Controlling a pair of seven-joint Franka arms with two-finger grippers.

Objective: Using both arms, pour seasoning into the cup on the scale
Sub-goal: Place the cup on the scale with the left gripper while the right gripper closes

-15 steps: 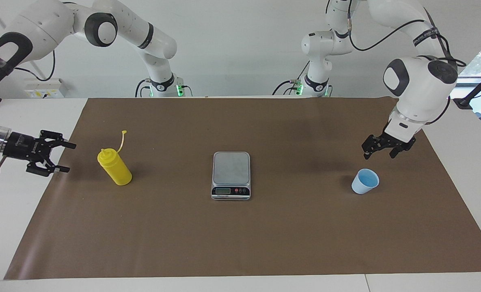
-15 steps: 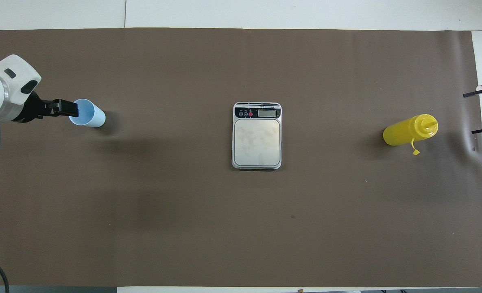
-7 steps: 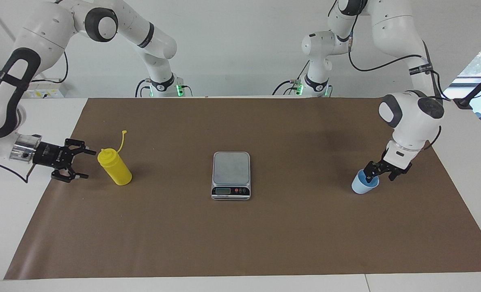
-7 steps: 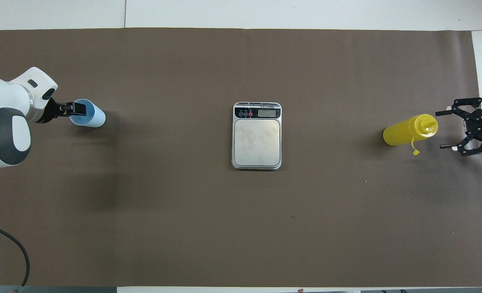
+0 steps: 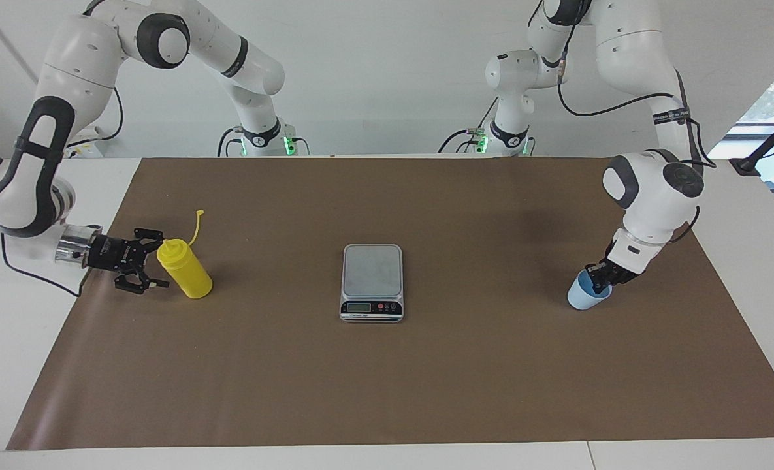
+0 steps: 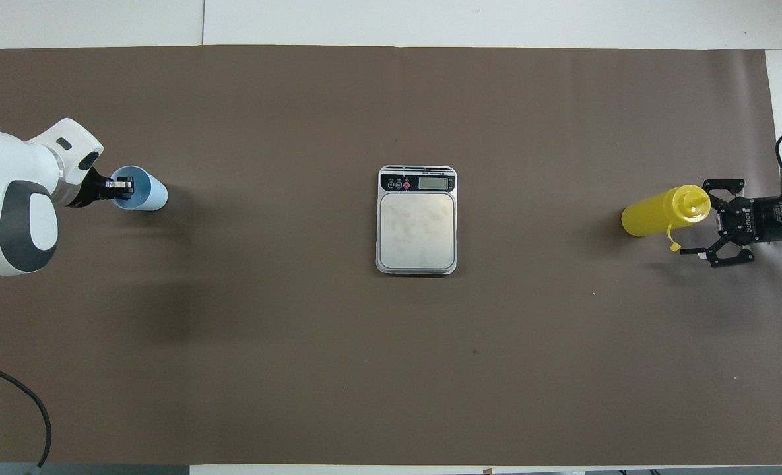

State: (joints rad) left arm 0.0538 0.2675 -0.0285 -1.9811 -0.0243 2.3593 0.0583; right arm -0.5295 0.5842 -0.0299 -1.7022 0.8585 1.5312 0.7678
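The fingers of my right gripper stop below the height of the upright bottle's cap [image 6: 691, 203], short of the bottle's body. They need to move toward the bottle's body [image 6: 647, 217] before they close on the bottle.
The yellow seasoning bottle [image 5: 187, 274] stands upright toward the right arm's end of the brown mat, its cap strap sticking up; it also shows in the overhead view [image 6: 654, 211]. My right gripper [image 5: 157, 262] [image 6: 697, 218] is open and low, with its fingers below the height of the bottle's cap and just short of the bottle's body. The light blue cup [image 5: 582, 299] [image 6: 154, 195] stands toward the left arm's end. My left gripper [image 5: 599, 279] [image 6: 119, 187] is down at the cup's rim, one finger inside it, shut on the rim. The silver scale [image 5: 372, 266] [image 6: 417, 227] sits bare in the middle.
A brown paper mat [image 5: 387, 378] covers most of the white table. Both arms' bases stand at the robots' edge of the table. A black cable [image 6: 14, 396] on the left arm hangs above the mat's corner nearest that arm.
My right gripper has moved in toward the bottle until its open fingers are just short of the bottle's body. My left gripper has come down onto the cup's rim and closed, and the cup shifted slightly.
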